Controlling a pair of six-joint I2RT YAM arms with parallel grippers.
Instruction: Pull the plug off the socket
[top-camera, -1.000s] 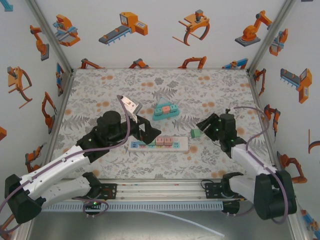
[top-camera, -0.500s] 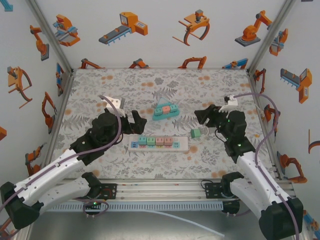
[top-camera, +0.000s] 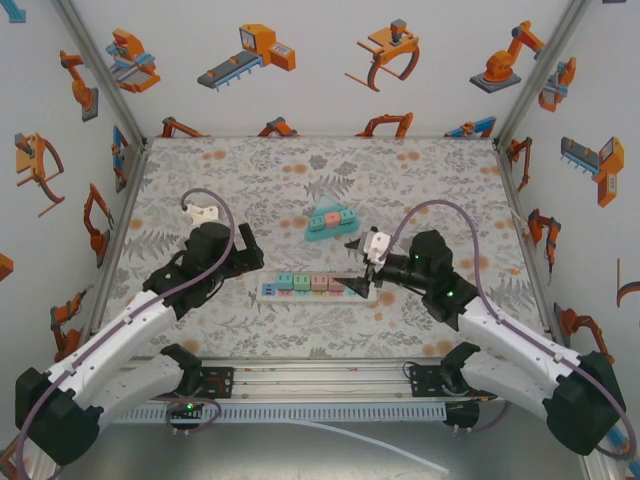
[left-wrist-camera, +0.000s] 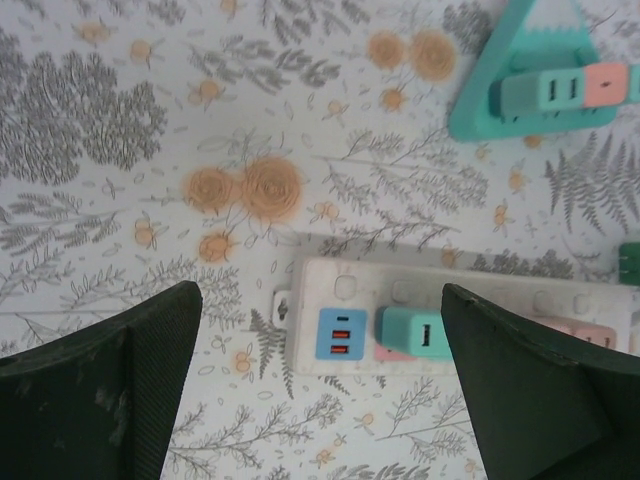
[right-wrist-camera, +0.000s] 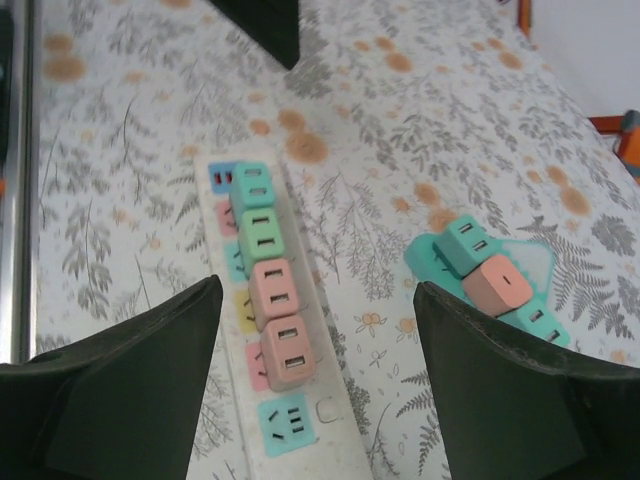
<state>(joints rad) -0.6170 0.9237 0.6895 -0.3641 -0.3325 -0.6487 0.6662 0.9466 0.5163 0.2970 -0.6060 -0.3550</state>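
Observation:
My right gripper grabs the pink plug (top-camera: 336, 284) beside the bare socket next, by the plug's sides facing the power strip's long edges, to pull it off.
A white power strip (top-camera: 318, 288) lies mid-table, its socket row holding a teal plug (right-wrist-camera: 248, 185), a green plug (right-wrist-camera: 265, 232) and two pink plugs (right-wrist-camera: 280, 320). The end socket (right-wrist-camera: 290, 425) is bare. My right gripper (top-camera: 352, 265) hovers open over the strip's right end; in the right wrist view my right gripper (right-wrist-camera: 318, 290) has the pink plugs below its gap and touches nothing. My left gripper (top-camera: 252, 258) is open just left of the strip. In the left wrist view my left gripper (left-wrist-camera: 320, 300) is above the strip's USB end (left-wrist-camera: 340, 335), beside the teal plug (left-wrist-camera: 415, 335).
A teal triangular socket block (top-camera: 332, 222) with teal and pink plugs sits behind the strip. A dark green piece (left-wrist-camera: 630, 262) shows at the right edge of the left wrist view. White walls close in the floral table (top-camera: 300, 170) on three sides.
My right arm left the loose green piece on the table, swung left to the strip's right end and widened its jaws. My left gripper drew back leftward off the strip.

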